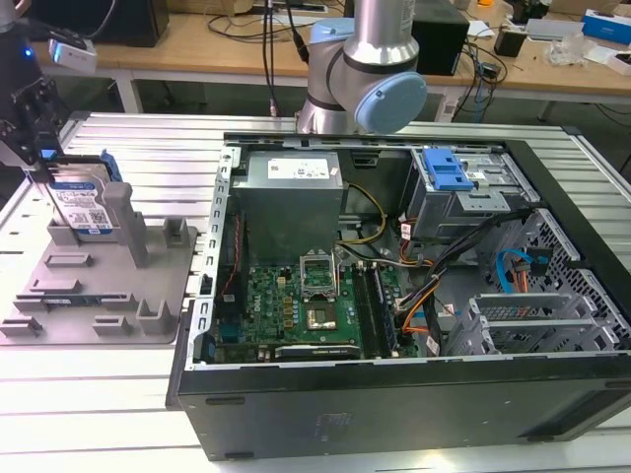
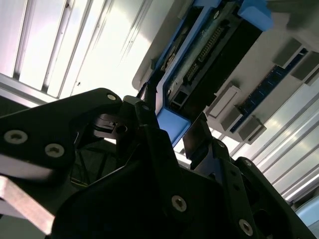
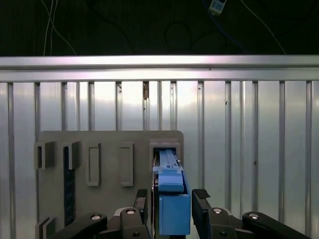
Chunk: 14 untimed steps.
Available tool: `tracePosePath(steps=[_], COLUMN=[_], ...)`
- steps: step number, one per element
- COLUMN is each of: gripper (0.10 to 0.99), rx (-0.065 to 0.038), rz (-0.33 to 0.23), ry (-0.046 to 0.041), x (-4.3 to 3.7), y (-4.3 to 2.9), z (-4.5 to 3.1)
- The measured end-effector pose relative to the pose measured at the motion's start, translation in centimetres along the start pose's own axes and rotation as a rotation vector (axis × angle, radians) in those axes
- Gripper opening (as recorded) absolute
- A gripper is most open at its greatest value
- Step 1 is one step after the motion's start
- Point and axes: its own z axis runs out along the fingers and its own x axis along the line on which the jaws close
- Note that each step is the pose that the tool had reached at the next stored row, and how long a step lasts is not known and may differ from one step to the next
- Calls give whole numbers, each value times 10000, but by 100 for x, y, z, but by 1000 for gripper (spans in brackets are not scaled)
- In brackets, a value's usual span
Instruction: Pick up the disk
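The grey posts of the tray close in around the lower end of the disk, so the robot's gripper needs to grip the disk next by its free top edge.
The disk stands on edge in a slot at the far corner of the grey holder tray, at the exterior view's left. Its blue-and-white label faces the camera and a blue rail runs along its side. My gripper hangs straight above it, at its upper edge. In the first wrist view the black fingers straddle the blue end of the disk with thin gaps on both sides, so my gripper is open. The second wrist view shows the disk's connector edge between the fingertips.
An open computer case fills the middle and right of the ribbed aluminium table, with a blue-latched drive cage at its back. The arm's base rises behind the case. Other posts and slots stand on the holder tray.
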Motion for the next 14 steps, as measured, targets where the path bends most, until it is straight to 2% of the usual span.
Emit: tracePosePath(steps=[10, 11, 12, 14], gripper=[482, 463, 400, 365], rx=[-1, -1, -1, -1], rz=[0, 0, 0, 0], ry=[0, 1, 1, 0], x=[2, 2, 2, 2], y=[0, 0, 0, 0], z=[42, 43, 45, 47])
